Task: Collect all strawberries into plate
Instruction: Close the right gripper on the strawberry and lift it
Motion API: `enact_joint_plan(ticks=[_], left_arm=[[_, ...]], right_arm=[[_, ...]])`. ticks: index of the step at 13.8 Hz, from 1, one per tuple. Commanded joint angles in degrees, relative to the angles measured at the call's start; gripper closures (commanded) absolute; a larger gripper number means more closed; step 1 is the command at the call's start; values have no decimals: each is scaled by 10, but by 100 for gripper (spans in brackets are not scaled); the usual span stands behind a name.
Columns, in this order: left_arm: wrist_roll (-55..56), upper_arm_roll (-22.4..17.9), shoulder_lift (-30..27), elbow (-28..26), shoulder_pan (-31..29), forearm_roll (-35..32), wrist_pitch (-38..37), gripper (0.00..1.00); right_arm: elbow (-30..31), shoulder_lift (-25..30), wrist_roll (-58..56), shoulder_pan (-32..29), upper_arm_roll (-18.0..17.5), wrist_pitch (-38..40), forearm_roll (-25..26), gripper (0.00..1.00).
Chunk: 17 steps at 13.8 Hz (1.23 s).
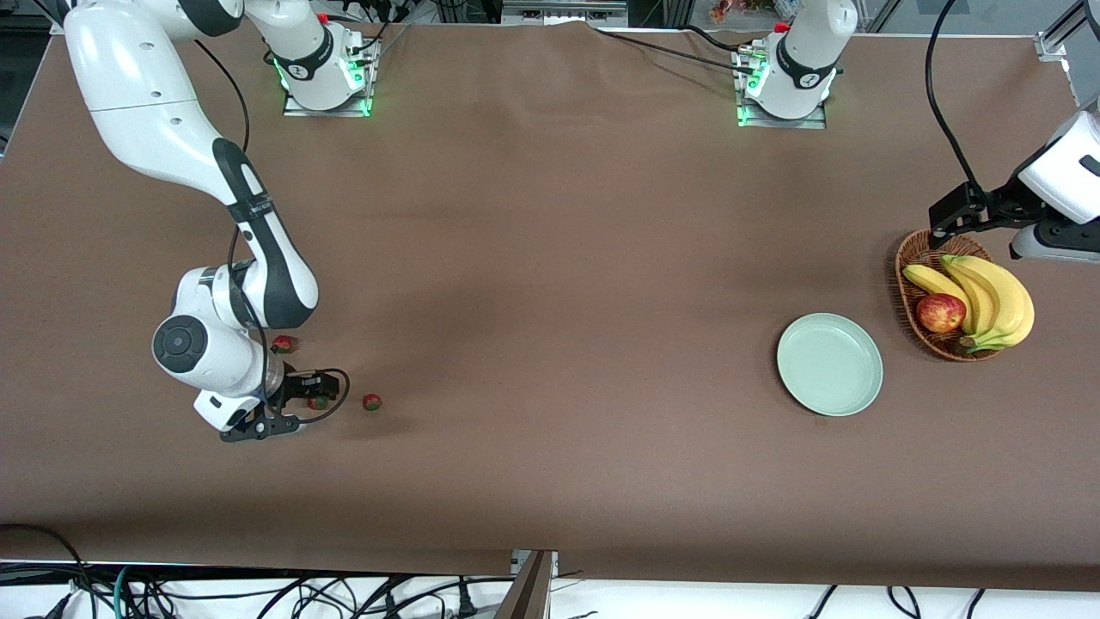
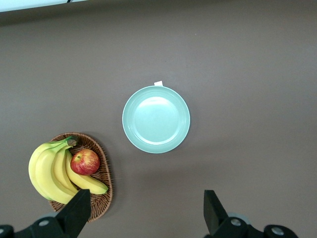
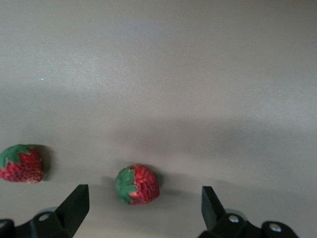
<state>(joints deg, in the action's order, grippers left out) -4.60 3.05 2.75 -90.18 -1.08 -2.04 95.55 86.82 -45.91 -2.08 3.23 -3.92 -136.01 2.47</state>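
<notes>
I should next use my right gripper to grab the strawberry by its green cap and red tip (image 1: 317,402). Then I can collect the strawberry into the plate (image 1: 829,364).
Three strawberries lie on the brown cloth toward the right arm's end. One strawberry (image 1: 319,401) (image 3: 137,185) sits on the table directly under my right gripper (image 1: 302,404) (image 3: 143,210). That gripper is open, with its fingers apart on either side and above the berry, not touching it. A second strawberry (image 1: 371,401) lies beside it toward the table's middle. The third strawberry (image 1: 283,344) lies farther from the front camera. The mint-green plate (image 1: 829,364) (image 2: 156,119) is bare. My left gripper (image 2: 144,206) waits open and holds nothing, high over the table between the basket and the plate.
A wicker basket (image 1: 909,284) (image 2: 101,196) with bananas (image 1: 988,301) and a red-yellow apple (image 1: 940,313) stands beside the plate at the left arm's end. A wide stretch of brown cloth separates the strawberries from the plate.
</notes>
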Motion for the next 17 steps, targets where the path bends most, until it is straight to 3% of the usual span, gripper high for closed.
enact_joint_plan(ticks=[1,5,9,14,17], left_arm=[[1,-1,7,17,-1,8,-13,0],[0,-1,7,17,-1,8,-13,0],[1,-1,7,17,-1,8,-13,0],[0,-1,7,17,-1,8,-15,0],[0,-1,7,17,-1,8,-15,0]], right_arm=[[-7,-8,-5,-2,-2,-14,8,0],[-6,-11,-4,-2,-2,-18,8,3],[-7,-11,-3,-2,-2,-18,8,43],[-7,-11,-1,0,-2,-18,8,45],[-7,-11,-1,1,-2,-18,8,60]])
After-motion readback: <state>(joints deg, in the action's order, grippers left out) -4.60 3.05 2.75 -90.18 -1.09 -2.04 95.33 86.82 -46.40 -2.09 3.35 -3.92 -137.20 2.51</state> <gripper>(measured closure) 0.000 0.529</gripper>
